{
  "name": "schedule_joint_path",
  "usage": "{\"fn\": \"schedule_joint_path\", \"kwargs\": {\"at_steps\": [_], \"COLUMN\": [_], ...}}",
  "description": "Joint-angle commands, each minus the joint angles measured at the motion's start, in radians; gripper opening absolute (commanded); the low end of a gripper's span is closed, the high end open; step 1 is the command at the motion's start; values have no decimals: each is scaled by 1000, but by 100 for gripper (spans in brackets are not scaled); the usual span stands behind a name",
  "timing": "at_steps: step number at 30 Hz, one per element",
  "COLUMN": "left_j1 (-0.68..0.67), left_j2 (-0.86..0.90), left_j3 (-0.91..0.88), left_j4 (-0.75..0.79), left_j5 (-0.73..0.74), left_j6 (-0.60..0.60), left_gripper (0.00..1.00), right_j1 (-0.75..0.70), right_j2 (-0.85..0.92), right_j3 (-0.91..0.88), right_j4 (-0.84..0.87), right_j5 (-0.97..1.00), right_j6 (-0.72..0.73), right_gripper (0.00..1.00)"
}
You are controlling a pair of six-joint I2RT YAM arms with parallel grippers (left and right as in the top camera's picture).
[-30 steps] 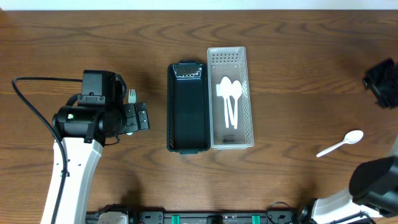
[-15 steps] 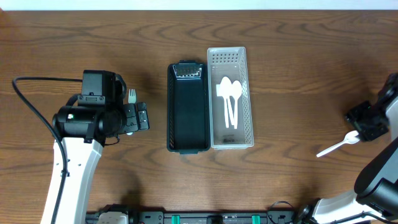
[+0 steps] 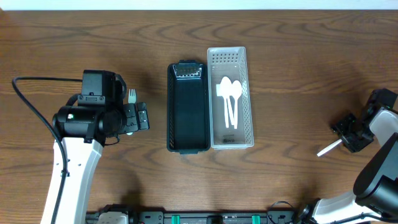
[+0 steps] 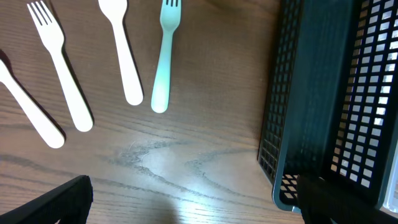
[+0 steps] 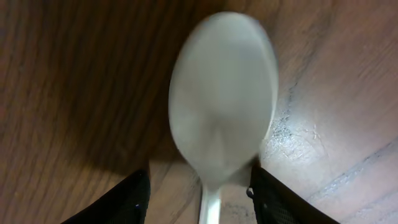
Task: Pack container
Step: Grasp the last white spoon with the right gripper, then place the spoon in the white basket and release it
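My right gripper should close: its fingers straddle the white spoon's neck and would hold the spoon.
A white spoon (image 5: 221, 93) lies on the table at the right; only its handle (image 3: 328, 148) shows from overhead. My right gripper (image 3: 348, 132) is low over the spoon's bowl. In the right wrist view its fingers (image 5: 208, 200) are closing on either side of the spoon's neck. A black basket (image 3: 188, 107) and a clear basket (image 3: 214, 124) holding white spoons (image 3: 229, 99) stand side by side at the table's centre. My left gripper (image 4: 186, 208) is open and empty, left of the black basket (image 4: 323, 93).
Several plastic forks lie on the table by the left gripper, white ones (image 4: 62, 74) and a pale green one (image 4: 163, 59); one fork head (image 3: 132, 95) shows from overhead. A black cable (image 3: 31, 106) loops left of the left arm.
My right gripper has moved down and left from the table's right edge onto the spoon, now covering its bowl. The left arm has not moved.
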Motion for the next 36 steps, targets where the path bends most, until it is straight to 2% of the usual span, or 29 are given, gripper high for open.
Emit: {"fn": "schedule_joint_path", "kwargs": {"at_steps": [1, 7, 12, 16, 18, 23, 27, 32, 36], "left_j1": [1, 1, 1, 1, 1, 1, 1, 1, 1], "left_j2": [0, 0, 0, 0, 0, 0, 0, 0, 0], "left_j3": [17, 17, 17, 17, 17, 17, 17, 17, 17], "left_j4": [-2, -2, -2, -2, -2, -2, -2, -2, -2], "left_j5": [-13, -13, -13, -13, -13, -13, -13, -13, -13], "left_j6": [20, 20, 20, 20, 20, 20, 20, 20, 20], "left_gripper": [98, 98, 98, 98, 98, 98, 98, 98, 98], "right_j1": [7, 7, 7, 7, 7, 22, 103, 314, 500], "right_j2": [15, 15, 15, 15, 15, 8, -50, -157, -178], "right_j3": [-49, -55, -55, -55, -55, -19, 82, 311, 498], "right_j4": [18, 19, 19, 19, 21, -15, -84, -178, -229], "right_j5": [-13, -13, -24, -32, -36, -75, -91, -91, -91], "right_j6": [-20, -20, -20, -20, -17, -1, -5, -32, -31], "right_gripper": [55, 47, 21, 13, 3, 1, 1, 1, 1]}}
